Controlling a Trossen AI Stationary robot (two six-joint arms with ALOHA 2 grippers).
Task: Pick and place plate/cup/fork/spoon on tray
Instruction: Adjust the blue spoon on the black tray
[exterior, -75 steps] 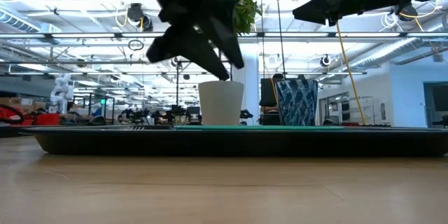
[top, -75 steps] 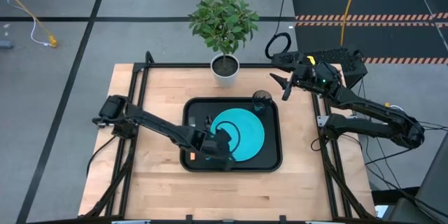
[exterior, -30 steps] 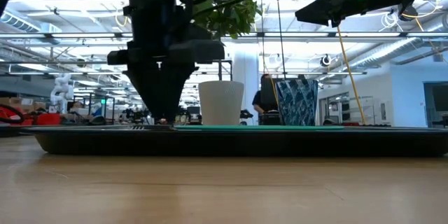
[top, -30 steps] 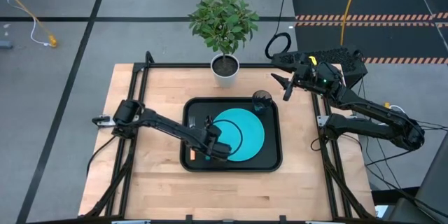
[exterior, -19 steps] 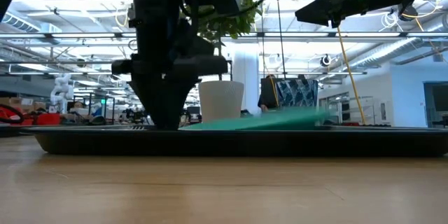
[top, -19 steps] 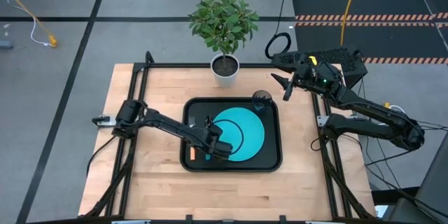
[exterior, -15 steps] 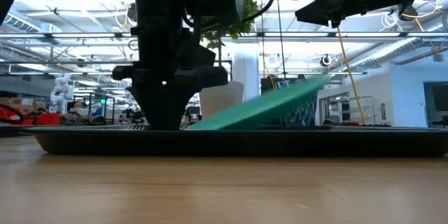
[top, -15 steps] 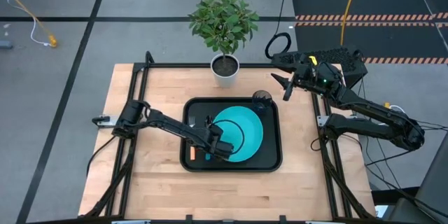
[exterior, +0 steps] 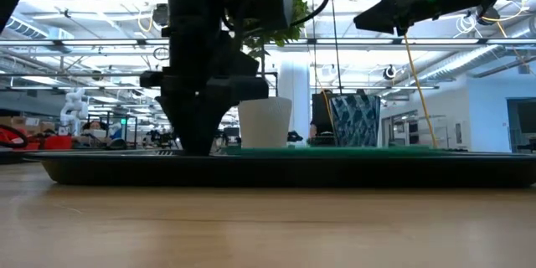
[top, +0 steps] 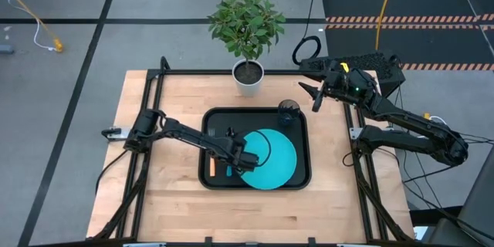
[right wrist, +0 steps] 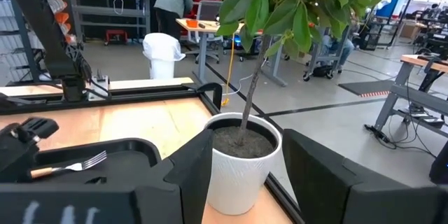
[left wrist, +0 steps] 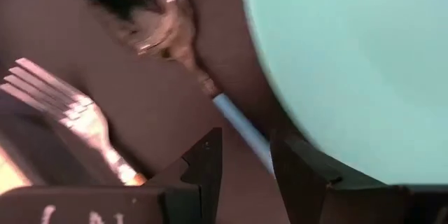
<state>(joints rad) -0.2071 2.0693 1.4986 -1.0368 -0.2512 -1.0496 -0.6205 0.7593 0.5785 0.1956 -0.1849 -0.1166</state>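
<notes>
The spoon should go neatly beside the fork on the tray, so I should next grab it with my left gripper by its blue handle's neck end (left wrist: 225, 105).
The black tray (top: 301, 184) holds the turquoise plate (top: 272, 159), which lies flat, the dark cup (top: 288, 110) in its far right corner, the orange-handled fork (top: 212, 168) and the blue-handled spoon (top: 228, 171). My left gripper (top: 235, 163) points down into the tray at the plate's left rim. It is open, and its fingers (left wrist: 207, 171) stand on either side of the spoon's blue handle (left wrist: 236, 120). The fork (left wrist: 66, 105) lies beside them. My right gripper (top: 312, 96) waits open, high over the table's far right. My left gripper comes from above, pointing down. One finger (left wrist: 302, 178) stands right at the plate's rim (left wrist: 276, 122) and beside the spoon's handle end. I cannot tell whether it touches either.
A white pot with a green plant (top: 248, 77) stands at the table's far edge behind the tray. The right wrist view shows it close ahead of that gripper (right wrist: 245, 182). Bare wood lies on every side of the tray.
My left gripper has sunk a little at the plate's left rim. The plate tipped, its right side rising while the side by the gripper stayed down. It then dropped flat and now lies farther toward the tray's near right.
</notes>
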